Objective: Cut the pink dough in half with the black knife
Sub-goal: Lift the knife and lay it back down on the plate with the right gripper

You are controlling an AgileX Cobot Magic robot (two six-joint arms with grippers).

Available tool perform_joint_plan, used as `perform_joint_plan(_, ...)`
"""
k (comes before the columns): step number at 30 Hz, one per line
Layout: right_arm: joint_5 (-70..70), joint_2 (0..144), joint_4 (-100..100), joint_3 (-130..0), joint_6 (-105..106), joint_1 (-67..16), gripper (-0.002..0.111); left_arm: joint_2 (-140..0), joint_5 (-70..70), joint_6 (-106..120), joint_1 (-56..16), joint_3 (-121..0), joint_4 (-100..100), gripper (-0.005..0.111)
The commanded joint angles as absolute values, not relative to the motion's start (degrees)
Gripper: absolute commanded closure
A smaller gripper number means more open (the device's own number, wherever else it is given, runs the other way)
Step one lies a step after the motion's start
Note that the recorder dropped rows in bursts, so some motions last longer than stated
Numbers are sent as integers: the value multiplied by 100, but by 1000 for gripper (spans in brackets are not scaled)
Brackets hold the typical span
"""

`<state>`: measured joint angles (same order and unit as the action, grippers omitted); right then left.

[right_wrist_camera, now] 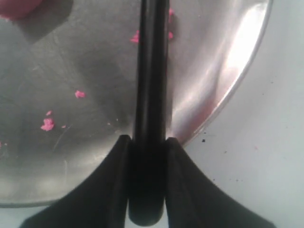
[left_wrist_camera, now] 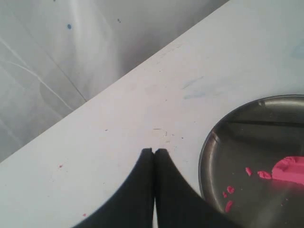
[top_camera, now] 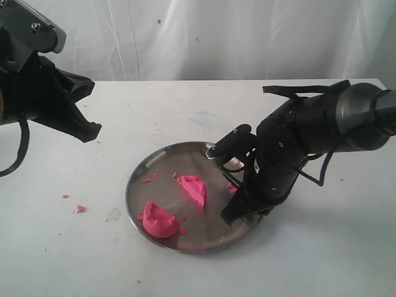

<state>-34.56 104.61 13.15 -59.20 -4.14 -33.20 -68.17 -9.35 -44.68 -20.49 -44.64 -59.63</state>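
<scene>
The black knife [right_wrist_camera: 152, 71] reaches low over the steel plate inside the plate's rim and would lie there, so it is time for my right gripper to release it.
The pink dough lies in two lumps on the steel plate [top_camera: 132, 185]: one half [top_camera: 193, 189] near the middle, the other [top_camera: 159, 219] toward the front left rim. My right gripper [top_camera: 234, 213] hangs low over the plate's right rim, shut on the black knife [right_wrist_camera: 152, 71]. The knife's handle sits between the right gripper's [right_wrist_camera: 148, 138] jaws and runs out over the plate [right_wrist_camera: 228, 95]. A corner of a dough half [right_wrist_camera: 16, 7] shows in the right wrist view. My left gripper [top_camera: 93, 131] hovers above the table at far left, away from the plate, and its [left_wrist_camera: 154, 150] jaws are shut on nothing.
Small pink crumbs [top_camera: 80, 209] lie on the white table left of the plate, and more crumbs [left_wrist_camera: 230, 190] dot the plate [left_wrist_camera: 209, 156] itself. One dough half [left_wrist_camera: 289, 169] shows in the left wrist view. A white curtain [top_camera: 204, 37] backs the table.
</scene>
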Motion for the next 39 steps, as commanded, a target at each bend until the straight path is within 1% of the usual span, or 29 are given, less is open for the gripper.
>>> perform_joint_plan(1,-3466,10484,1231,-5942,-274,-3302,91,-6766,-937,-4524,-2071,-4475,-6006,107)
perform_joint_plan(3,-3452,10484,1231,-5942,-274,-3302,86,-6766,-937,-4524,-2071,-4475,-6006,107)
perform_joint_plan(6,-3442,10484,1231,-5942,-274,-3302,82,-6766,-937,-4524,-2071,-4475,-6006,107)
perform_joint_plan(21,-3309,10484,1231,-5942,-274,-3302,80,-6766,-937,-4524,-2071,-4475,-6006,107)
perform_joint_plan(23,-3309,10484,1231,-5942,-274,-3302,77,-6766,-937,-4524,-2071,-4475,-6006,107)
perform_joint_plan(29,-3296,10484,1231,-5942,-274,-3302,64,-6766,-937,-4524,-2071,-4475,-6006,107)
perform_joint_plan(36,-3188,10419,1241,-5968,-274,-3302,63,-6766,-937,-4524,-2071,-4475,-6006,107)
perform_joint_plan(39,-3553,10239,1540,-6132,-274,-3302,63,-6766,-937,-4524,-2071,-4475,-6006,107)
